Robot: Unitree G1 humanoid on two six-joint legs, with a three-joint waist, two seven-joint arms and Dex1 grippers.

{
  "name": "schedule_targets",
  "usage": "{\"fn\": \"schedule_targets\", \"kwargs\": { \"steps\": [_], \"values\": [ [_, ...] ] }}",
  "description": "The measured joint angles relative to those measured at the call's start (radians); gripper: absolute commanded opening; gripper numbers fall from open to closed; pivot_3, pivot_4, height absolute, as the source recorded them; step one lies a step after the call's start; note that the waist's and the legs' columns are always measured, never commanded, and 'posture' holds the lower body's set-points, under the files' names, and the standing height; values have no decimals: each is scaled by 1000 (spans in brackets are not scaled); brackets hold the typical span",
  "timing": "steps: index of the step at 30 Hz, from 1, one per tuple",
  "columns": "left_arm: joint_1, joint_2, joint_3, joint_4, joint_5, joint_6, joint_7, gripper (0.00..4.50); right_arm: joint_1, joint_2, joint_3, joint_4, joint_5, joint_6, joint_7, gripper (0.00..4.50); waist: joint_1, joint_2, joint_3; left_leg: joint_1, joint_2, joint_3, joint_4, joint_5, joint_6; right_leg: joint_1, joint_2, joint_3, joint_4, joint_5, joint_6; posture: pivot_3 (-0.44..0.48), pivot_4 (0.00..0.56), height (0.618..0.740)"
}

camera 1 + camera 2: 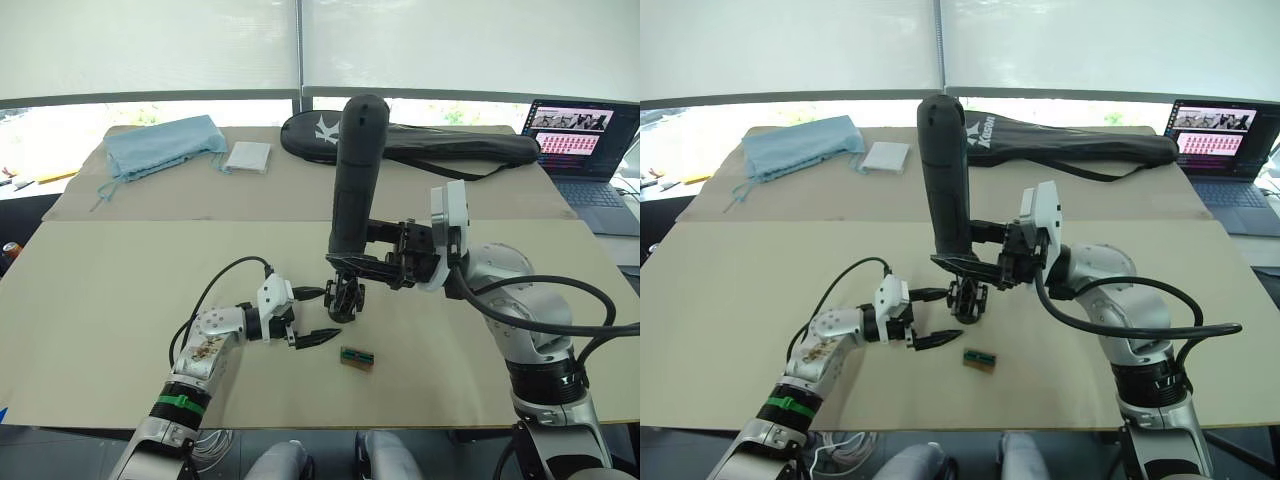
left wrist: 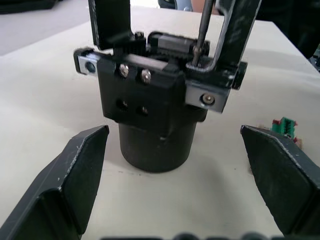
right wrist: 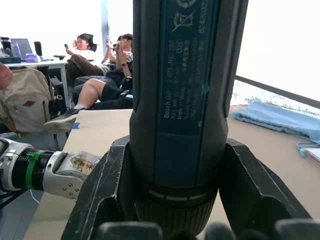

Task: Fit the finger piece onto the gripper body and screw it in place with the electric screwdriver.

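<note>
My left gripper should next grab the gripper body by its round base (image 2: 157,146). This will keep the gripper body steady while the screwdriver's bit turns the screw.
The electric screwdriver (image 1: 355,175) stands upright, my right gripper (image 1: 368,252) shut on its lower barrel (image 3: 175,100). Its thin bit (image 2: 201,30) comes down onto a screw on top of the gripper body (image 2: 155,110), a chunky black block standing on the table (image 1: 345,297). A flat black finger piece (image 2: 240,27) stands on the body right beside the bit. My left gripper (image 1: 328,312) is open just left of the body, its fingers (image 2: 75,175) on either side of the base without touching it.
A small green-brown block (image 1: 357,358) lies just in front of the body. At the back of the table (image 1: 120,290) are a black racket bag (image 1: 440,147), a blue cloth (image 1: 165,143) and a white pad (image 1: 248,156). A laptop (image 1: 580,150) sits far right.
</note>
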State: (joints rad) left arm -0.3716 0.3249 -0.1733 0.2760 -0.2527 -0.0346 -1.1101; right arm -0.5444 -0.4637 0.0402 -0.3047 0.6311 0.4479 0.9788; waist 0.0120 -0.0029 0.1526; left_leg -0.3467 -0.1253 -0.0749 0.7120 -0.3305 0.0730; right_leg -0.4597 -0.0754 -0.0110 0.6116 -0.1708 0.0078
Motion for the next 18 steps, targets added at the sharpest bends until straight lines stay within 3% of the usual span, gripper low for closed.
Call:
{"fn": "schedule_targets", "kwargs": {
  "steps": [18],
  "values": [
    [-76, -29, -22, 104, 59, -8, 24, 4500, -8, 2, 17, 2, -7, 0, -7, 1921, 0, 0, 0, 0, 0, 0, 0, 0, 0, 0, 0, 0, 0, 0, 0, 0, 150, 740]
  ]
}}
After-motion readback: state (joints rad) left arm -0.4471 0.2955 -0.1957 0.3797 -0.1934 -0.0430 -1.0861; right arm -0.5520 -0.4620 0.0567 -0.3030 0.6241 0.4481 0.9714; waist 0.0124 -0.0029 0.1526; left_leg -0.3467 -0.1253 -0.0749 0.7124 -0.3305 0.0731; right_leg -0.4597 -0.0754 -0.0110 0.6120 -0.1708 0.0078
